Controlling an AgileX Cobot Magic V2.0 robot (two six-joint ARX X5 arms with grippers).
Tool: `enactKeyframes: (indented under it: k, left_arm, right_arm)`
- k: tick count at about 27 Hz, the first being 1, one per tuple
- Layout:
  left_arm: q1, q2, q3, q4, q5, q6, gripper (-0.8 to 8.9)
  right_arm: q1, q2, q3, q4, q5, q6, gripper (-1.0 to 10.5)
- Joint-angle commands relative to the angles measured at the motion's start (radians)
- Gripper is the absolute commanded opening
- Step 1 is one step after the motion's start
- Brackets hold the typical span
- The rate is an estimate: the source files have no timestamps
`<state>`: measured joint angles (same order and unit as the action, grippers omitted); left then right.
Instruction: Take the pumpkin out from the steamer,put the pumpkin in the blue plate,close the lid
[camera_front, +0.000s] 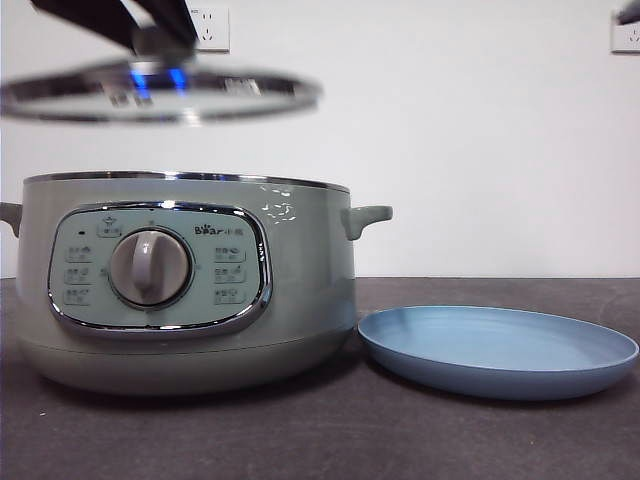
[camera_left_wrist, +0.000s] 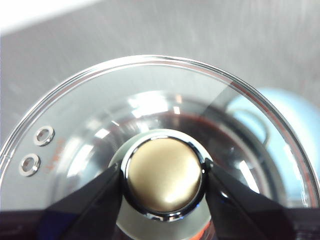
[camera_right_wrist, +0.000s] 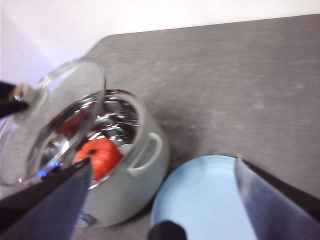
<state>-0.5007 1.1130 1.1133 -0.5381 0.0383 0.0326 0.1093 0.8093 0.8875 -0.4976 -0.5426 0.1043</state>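
The robot's right gripper should next grab the orange-red pumpkin around its plump ribbed body (camera_right_wrist: 100, 159), so that it can move the pumpkin onto the blue plate (camera_right_wrist: 197, 192).
My left gripper (camera_left_wrist: 163, 176) is shut on the knob (camera_left_wrist: 163, 174) of the glass lid (camera_front: 160, 92) and holds the lid in the air above the sage-green steamer (camera_front: 180, 285). The lid also shows in the right wrist view (camera_right_wrist: 55, 117), with the left gripper's tip at its knob. The orange-red pumpkin (camera_right_wrist: 99, 154) with its dark stem lies inside the open steamer (camera_right_wrist: 131, 170). The blue plate (camera_front: 498, 350) lies empty on the table right of the steamer; it also shows in the right wrist view (camera_right_wrist: 200, 200). My right gripper (camera_right_wrist: 162, 200) is open and empty, high above the plate.
The dark grey table (camera_front: 400, 440) runs to a white back wall with power sockets (camera_front: 212, 28). The steamer's side handle (camera_front: 368, 218) points toward the plate.
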Motion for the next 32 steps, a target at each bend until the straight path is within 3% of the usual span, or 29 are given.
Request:
enactKeyframes:
  k: [1,8,11,16,19,21,24,29,32]
  left_arm:
    - [-0.002,-0.095,0.008,0.011,-0.040,-0.006,-0.08]
    - [-0.002,-0.326,0.008,-0.108,-0.189,-0.008,-0.08]
    - [-0.002,-0.413,0.008,-0.149,-0.265,-0.011,-0.08]
    - [-0.002,-0.544,0.008,-0.215,-0.389,-0.015,-0.08]
    - [-0.002,-0.599,0.008,-0.246,-0.440,-0.031,-0.08]
    - [-0.002,-0.622,0.008,-0.263,-0.458,-0.033,-0.08]
    - [-0.002,-0.640,0.008,-0.283,-0.460,-0.035,-0.08]
    - [-0.002,-0.639,0.008,-0.301,-0.455,-0.060,-0.08]
    - [-0.002,-0.639,0.008,-0.301,-0.455,-0.060,-0.08]
  right_arm:
    - [0.040,0.031,0.002,0.050,-0.010,0.003,4.4]
    - [0.225,0.208,0.109,0.076,0.000,-0.017,4.5]
    - [0.310,0.321,0.212,0.050,0.049,-0.031,5.7]
    - [0.448,0.532,0.438,-0.117,0.180,-0.128,6.1]
    - [0.510,0.661,0.589,-0.251,0.191,-0.157,6.1]
    - [0.553,0.743,0.684,-0.330,0.220,-0.171,6.1]
    - [0.622,0.879,0.842,-0.430,0.336,-0.198,6.1]
    - [0.739,1.035,0.950,-0.419,0.542,-0.203,6.1]
    - [0.760,1.108,0.951,-0.407,0.550,-0.205,6.1]
